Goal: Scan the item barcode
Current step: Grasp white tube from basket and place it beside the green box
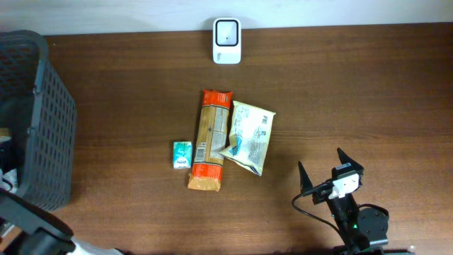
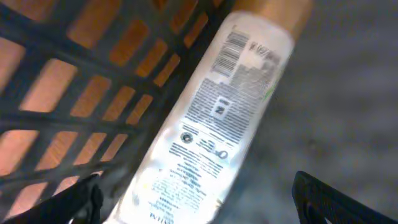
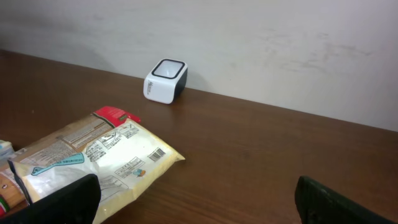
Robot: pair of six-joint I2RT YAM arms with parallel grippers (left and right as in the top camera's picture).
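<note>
My left gripper should next keep the barcode on the printed label uncovered for scanning, so it should grab the white tube across its near end [image 2: 171,194], beyond the barcode.
In the left wrist view a white tube-shaped item [image 2: 217,118] with a printed label and a barcode [image 2: 231,50] lies against the dark lattice wall of the basket [image 2: 93,74]. My left gripper [image 2: 196,190] is open, one finger on each side of the tube's near end, not touching it. The white scanner [image 1: 227,40] stands at the table's far edge. My right gripper [image 1: 320,160] hovers open at the front right with nothing between its fingers, facing the scanner [image 3: 166,81].
The dark basket [image 1: 42,120] stands at the left edge. Mid-table lie an orange pasta packet [image 1: 210,142], a pale yellow pouch [image 1: 249,136] overlapping its right side, and a small green-and-white box [image 1: 182,154].
</note>
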